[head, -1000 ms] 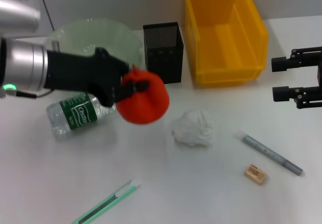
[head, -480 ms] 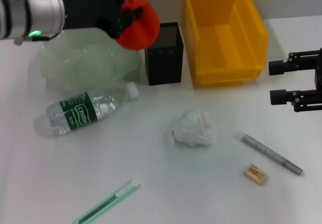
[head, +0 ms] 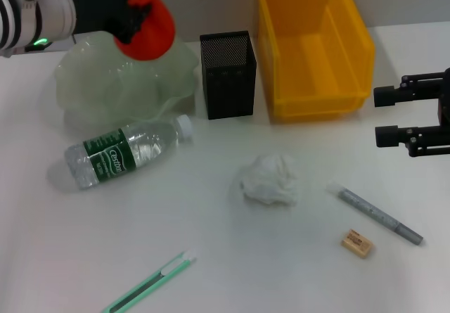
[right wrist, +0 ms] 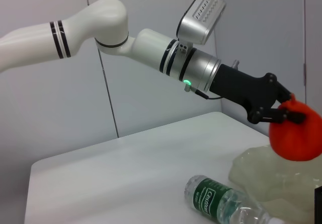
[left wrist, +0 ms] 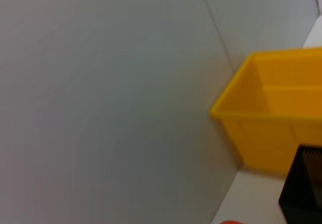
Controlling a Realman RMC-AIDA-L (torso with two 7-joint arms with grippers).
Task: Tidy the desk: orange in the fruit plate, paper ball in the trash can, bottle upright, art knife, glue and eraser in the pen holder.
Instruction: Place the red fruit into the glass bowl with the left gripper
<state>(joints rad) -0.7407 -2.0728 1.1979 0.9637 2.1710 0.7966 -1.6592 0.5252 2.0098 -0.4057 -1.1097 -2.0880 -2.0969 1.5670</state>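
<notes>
The orange [head: 146, 33] hangs over the plate's back rim [head: 112, 37], so it is too early to release it. My left gripper should first move the orange about 4 cm toward the middle of the fruit plate.
My left gripper [head: 133, 19] is shut on the orange [head: 146, 33] and holds it just above the pale green fruit plate [head: 105, 88] at the back left; the right wrist view shows the same orange [right wrist: 296, 136] above the plate [right wrist: 261, 171]. A clear bottle [head: 123, 151] with a green label lies on its side in front of the plate. The white paper ball [head: 268, 179] rests mid-table. Near the front edge lies the green art knife [head: 148, 283]. At the right lie the grey glue stick [head: 380, 214] and the tan eraser [head: 356, 243]. The black mesh pen holder [head: 228, 74] stands beside the yellow trash can [head: 313, 46]. My right gripper [head: 383, 116] hangs open at the right edge.
The white table runs up to a grey wall at the back. Pen holder and yellow bin stand close together at the back centre. The bottle [right wrist: 221, 201] lies between the plate and the open table front.
My left gripper has carried the orange up and back to the left, from over the bottle to above the fruit plate. The right arm has barely moved.
</notes>
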